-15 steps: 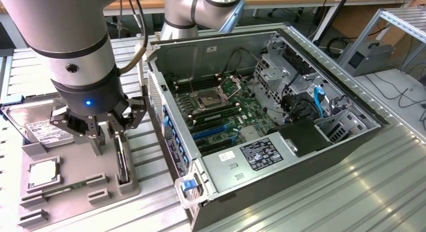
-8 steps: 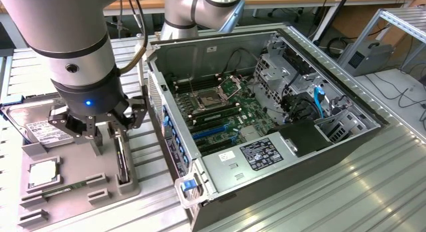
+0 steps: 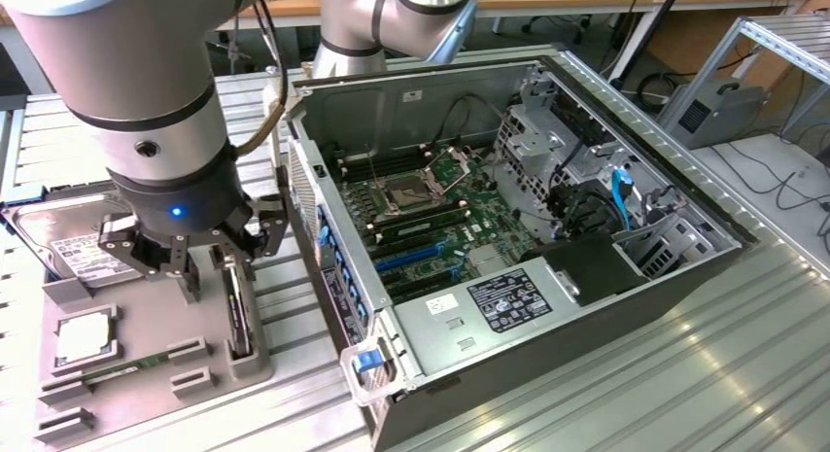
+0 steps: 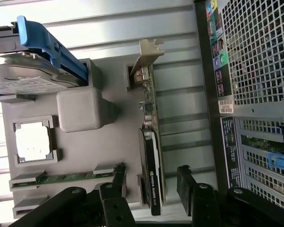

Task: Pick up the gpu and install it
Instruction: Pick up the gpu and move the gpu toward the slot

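My gripper's fingers are above the GPU's dark end (image 4: 149, 172) over the grey tray (image 4: 118, 142) in the wrist view. My gripper should go lower before it closes on the GPU.
The gpu (image 4: 151, 142) stands on its long edge in a slot of the grey parts tray (image 4: 116, 142), a thin dark card with a pale metal bracket at one end. In the exterior view the gpu (image 3: 239, 316) sits at the tray's side nearest the computer case. My gripper (image 3: 212, 272) hangs low over it. In the wrist view the gripper (image 4: 151, 172) is open, one black finger (image 4: 117, 177) on each side of the card's dark end, with a gap showing on both sides.
The tray (image 3: 143, 311) also holds a hard drive (image 3: 78, 248), a processor chip (image 3: 85, 337) and a green memory stick (image 3: 123, 366). The open computer case (image 3: 519, 306) lies at the exterior view's right, its motherboard (image 3: 429, 209) and blue slots (image 3: 415, 258) exposed.
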Robot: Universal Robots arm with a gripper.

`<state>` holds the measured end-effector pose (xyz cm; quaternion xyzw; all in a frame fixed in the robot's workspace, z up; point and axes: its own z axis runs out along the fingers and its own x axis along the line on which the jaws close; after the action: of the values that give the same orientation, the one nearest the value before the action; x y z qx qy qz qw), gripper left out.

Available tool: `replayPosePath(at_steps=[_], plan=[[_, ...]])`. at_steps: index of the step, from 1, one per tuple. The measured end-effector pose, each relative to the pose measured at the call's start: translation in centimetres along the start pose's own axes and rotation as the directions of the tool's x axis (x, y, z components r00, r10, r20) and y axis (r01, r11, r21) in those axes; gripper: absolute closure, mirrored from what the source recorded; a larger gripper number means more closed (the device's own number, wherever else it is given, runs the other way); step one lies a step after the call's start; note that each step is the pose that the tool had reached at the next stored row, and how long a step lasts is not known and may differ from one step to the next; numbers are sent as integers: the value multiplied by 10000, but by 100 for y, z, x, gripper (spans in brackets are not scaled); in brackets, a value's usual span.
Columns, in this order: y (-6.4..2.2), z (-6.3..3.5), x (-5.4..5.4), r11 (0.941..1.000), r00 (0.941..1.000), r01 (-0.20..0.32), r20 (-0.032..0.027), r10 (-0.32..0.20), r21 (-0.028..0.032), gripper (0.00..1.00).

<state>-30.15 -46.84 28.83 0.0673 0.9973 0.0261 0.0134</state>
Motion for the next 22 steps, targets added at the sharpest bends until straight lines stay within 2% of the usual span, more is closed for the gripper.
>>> replayPosePath(at_steps=[8,22], plan=[[2,96,-46,10000,10000,-2,-6,2,3,44],[1,389,-37,10000,10000,-9,-4,9,2,44]])
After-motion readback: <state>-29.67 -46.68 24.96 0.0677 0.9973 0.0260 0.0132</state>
